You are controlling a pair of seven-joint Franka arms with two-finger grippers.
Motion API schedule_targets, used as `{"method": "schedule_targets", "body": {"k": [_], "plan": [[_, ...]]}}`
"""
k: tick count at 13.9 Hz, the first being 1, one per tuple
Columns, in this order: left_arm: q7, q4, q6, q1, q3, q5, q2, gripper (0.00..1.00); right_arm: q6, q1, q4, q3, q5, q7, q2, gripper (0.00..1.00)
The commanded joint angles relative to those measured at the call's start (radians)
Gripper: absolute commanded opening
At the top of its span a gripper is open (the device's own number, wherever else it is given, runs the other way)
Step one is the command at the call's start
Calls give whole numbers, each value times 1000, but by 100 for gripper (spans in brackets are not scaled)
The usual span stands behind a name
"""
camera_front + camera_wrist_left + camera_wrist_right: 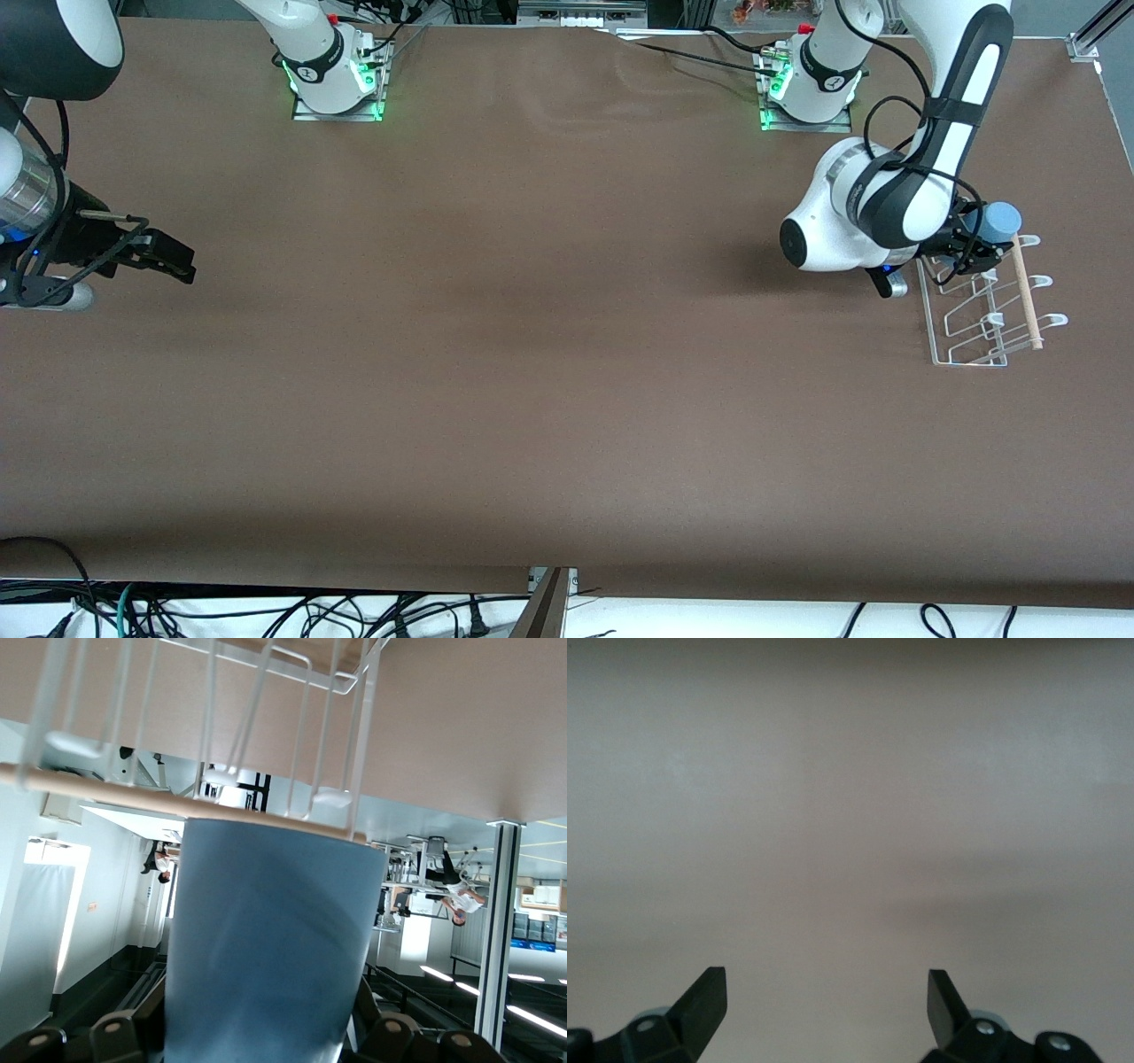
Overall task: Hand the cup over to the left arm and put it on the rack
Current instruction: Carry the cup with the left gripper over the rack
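The light-blue cup (1002,218) (270,939) hangs above the rack's dowel and wires, so the cup comes down in my left gripper before its release.
My left gripper (977,241) is shut on the light-blue cup (1002,218) and holds it sideways over the end of the rack (988,306) that lies nearest the robots' bases. In the left wrist view the cup (270,939) fills the space between my fingers, and its rim touches the rack's wooden dowel (159,800) and white wires (359,735). The rack is white wire with a wooden dowel and stands at the left arm's end of the table. My right gripper (173,260) is open and empty, waiting over the table's right arm's end; its fingertips (709,997) show bare table between them.
The brown table (532,354) carries the rack alone. The two arm bases (337,71) stand along its back edge. Cables hang below the front edge (354,611).
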Motion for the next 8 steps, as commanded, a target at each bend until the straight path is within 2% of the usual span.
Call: {"method": "schedule_targets", "body": {"k": [1, 4, 8], "plan": [[-76, -143, 51, 31, -12, 103, -79, 0, -2, -11, -32, 13, -16, -36, -29, 100], [-108, -185, 110, 76, -12, 154, -92, 0, -4, -5, -12, 11, -8, -39, -20, 100], [-185, -263, 117, 74, -10, 171, -104, 0, -4, 0, -6, 13, -7, -38, -15, 100]]}}
